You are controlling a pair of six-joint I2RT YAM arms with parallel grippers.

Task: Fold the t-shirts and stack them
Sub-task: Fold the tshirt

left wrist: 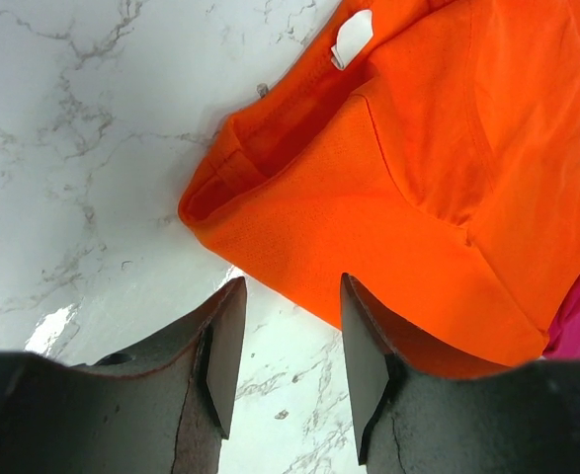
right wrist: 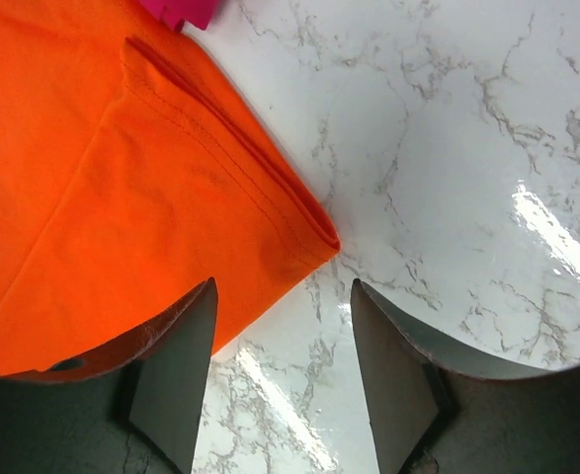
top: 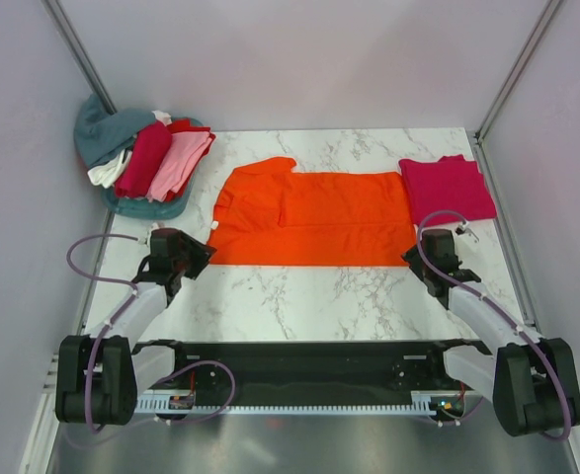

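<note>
I will next grab the orange t-shirt with my right gripper by its near corner, away from the collar end, so both grippers can pull the t-shirt straight for folding.
A bright orange t-shirt (top: 314,217) lies folded lengthwise in the middle of the table, collar end to the left. A folded crimson-pink t-shirt (top: 446,187) lies at the back right. My left gripper (top: 199,258) is open and empty at the orange shirt's near-left corner (left wrist: 270,252), just short of it. My right gripper (top: 414,259) is open and empty at the shirt's near-right corner (right wrist: 299,237). The pink shirt shows as a sliver in the left wrist view (left wrist: 578,314) and in the right wrist view (right wrist: 179,12).
A heap of unfolded shirts (top: 146,158) (teal, white, dark red, light pink) sits at the back left. White marble tabletop (top: 299,296) lies in front of the orange shirt. Grey walls close in on the left, right and back sides.
</note>
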